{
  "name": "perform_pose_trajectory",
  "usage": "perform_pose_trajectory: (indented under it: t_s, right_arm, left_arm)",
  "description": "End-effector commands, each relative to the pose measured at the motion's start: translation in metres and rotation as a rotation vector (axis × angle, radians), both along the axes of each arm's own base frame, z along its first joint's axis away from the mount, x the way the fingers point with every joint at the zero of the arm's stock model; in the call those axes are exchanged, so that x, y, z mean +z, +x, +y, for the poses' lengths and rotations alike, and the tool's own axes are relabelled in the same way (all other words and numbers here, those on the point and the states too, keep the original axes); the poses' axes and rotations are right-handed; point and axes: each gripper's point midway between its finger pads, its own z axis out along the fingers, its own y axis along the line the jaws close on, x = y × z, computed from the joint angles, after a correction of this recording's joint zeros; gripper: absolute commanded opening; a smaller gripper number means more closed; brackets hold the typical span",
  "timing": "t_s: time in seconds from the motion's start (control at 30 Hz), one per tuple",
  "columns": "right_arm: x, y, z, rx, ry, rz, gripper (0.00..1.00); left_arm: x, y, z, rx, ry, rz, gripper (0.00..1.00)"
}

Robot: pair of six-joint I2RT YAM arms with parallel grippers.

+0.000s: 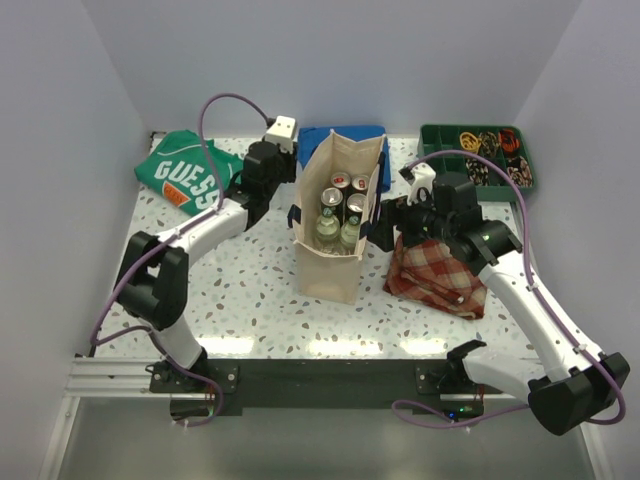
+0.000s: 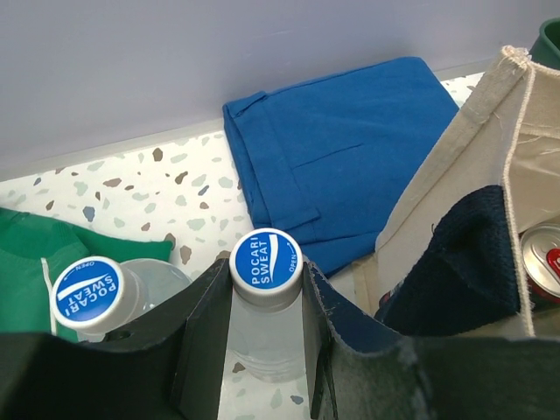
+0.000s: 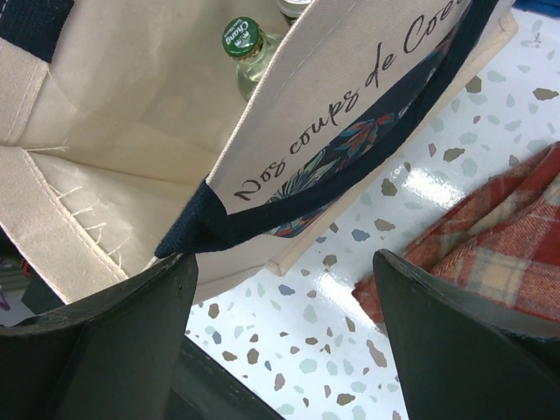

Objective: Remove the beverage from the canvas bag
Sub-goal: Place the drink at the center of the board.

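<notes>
My left gripper needs to open now: the clear bottle is upright over the flat table, between the second bottle and the bag, so it would stay standing there.
The cream canvas bag [image 1: 335, 215] with navy handles stands upright mid-table, and cans [image 1: 357, 205] and green-capped bottles [image 1: 327, 228] show inside it. My left gripper [image 2: 265, 289] is shut on the neck of a clear bottle with a blue Pocari Sweat cap [image 2: 265, 258], outside the bag on its left. A second bottle of the same kind [image 2: 87, 293] stands just beyond the left finger. My right gripper [image 3: 284, 297] is open beside the bag's right wall [image 3: 131, 96], holding nothing. The navy handle [image 3: 201, 229] hangs by its left finger. A green-capped bottle [image 3: 238, 39] shows inside.
A folded blue cloth [image 1: 345, 135] lies behind the bag and a green GUESS shirt [image 1: 185, 175] at the back left. A red plaid cloth [image 1: 440, 275] lies under the right arm. A green tray [image 1: 478, 155] of small items sits at the back right.
</notes>
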Motion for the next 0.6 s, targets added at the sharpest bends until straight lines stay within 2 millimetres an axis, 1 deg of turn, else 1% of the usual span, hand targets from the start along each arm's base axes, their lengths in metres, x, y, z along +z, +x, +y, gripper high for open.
perform_pose_trajectory:
  t_s: [0.0,0.17,0.2,0.27,0.3,0.37,0.4,0.47,0.53,0.57]
  right_arm:
    - [0.0114,0.0019,-0.0024,-0.017,0.005,-0.040,0.86]
    - [0.0120,0.0019,-0.0045,-0.023,0.000,-0.046,0.86]
    - [0.0117,0.0014,-0.0042,-0.022,-0.001,-0.045,0.86]
    - [0.0104,0.0012,-0.0049,-0.023,-0.005,-0.042,0.86]
    - [0.0107,0.0017,-0.0053,-0.024,-0.005,-0.045,0.86]
    - [0.0114,0.0014,-0.0045,-0.022,-0.003,-0.045,0.86]
    - [0.0114,0.0012,-0.0043,-0.021,-0.002,-0.044,0.87]
    - [0.0122,0.0013,-0.0045,-0.021,0.001,-0.048,0.87]
    - [0.0122,0.0011,-0.0037,-0.020,0.004,-0.048,0.87]
    - [0.0123,0.0014,-0.0040,-0.022,0.005,-0.047,0.87]
  left_arm:
    - [0.0781,0.0159,-0.0051,0.001,-0.122,-0.247,0.00]
    - [0.0700,0.0152,-0.0079,-0.012,-0.123,-0.222,0.00]
    - [0.0725,0.0140,-0.0077,-0.013,-0.126,-0.224,0.00]
    - [0.0743,0.0120,-0.0067,-0.013,-0.128,-0.229,0.06]
    - [0.0751,0.0117,-0.0053,-0.008,-0.126,-0.232,0.10]
    - [0.0740,0.0116,-0.0039,-0.004,-0.114,-0.227,0.15]
    - [0.0744,0.0114,-0.0035,-0.002,-0.112,-0.226,0.20]
    - [0.0734,0.0106,-0.0027,-0.001,-0.108,-0.221,0.25]
    - [0.0731,0.0103,-0.0023,0.001,-0.108,-0.219,0.33]
    - [0.0716,0.0100,-0.0024,0.001,-0.109,-0.215,0.39]
